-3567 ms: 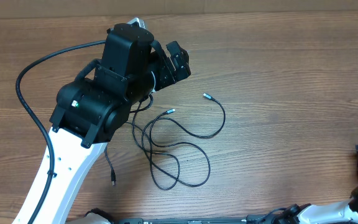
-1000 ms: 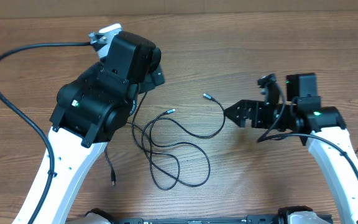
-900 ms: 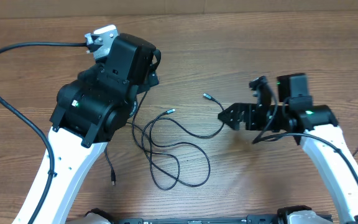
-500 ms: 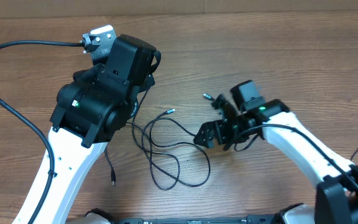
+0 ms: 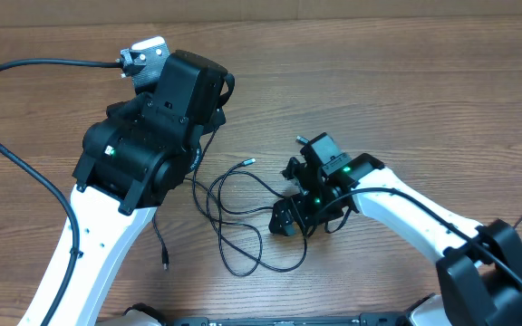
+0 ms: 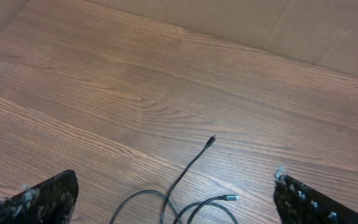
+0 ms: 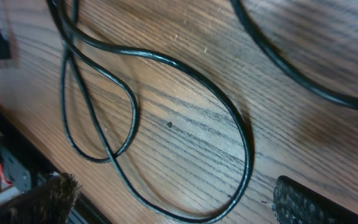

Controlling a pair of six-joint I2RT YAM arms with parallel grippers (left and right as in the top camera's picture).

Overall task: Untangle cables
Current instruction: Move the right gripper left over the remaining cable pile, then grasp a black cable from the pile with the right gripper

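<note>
The robot's right gripper will grab the cable loop [image 7: 229, 118] at its outer bend [image 7: 243, 180] to lift and untangle the loop, as this leaves the crossings free.
The thin black cables [image 5: 243, 213] lie in overlapping loops at the table's middle. Plug ends lie at the upper middle [image 5: 249, 161], the upper right [image 5: 302, 139] and the lower left [image 5: 165, 263]. My right gripper [image 5: 282, 223] is low over the right side of the loops. In the right wrist view it [image 7: 173, 199] is open, with a cable loop [image 7: 229, 118] between the fingers. My left gripper [image 6: 174, 182] is open and empty above the cable ends [image 6: 230, 197]. In the overhead view its fingers are hidden under the left arm [image 5: 157, 127].
A thick black robot cable [image 5: 25, 68] arcs over the table's left side from the left arm. Cardboard walls [image 6: 328, 28] stand along the far edge of the wooden table [image 5: 424, 100]. The right arm [image 5: 397, 204] stretches in from the lower right.
My right gripper has swung in from the right, moving left to over the cable loops. The left arm has turned slightly and then held still. The cables have not moved.
</note>
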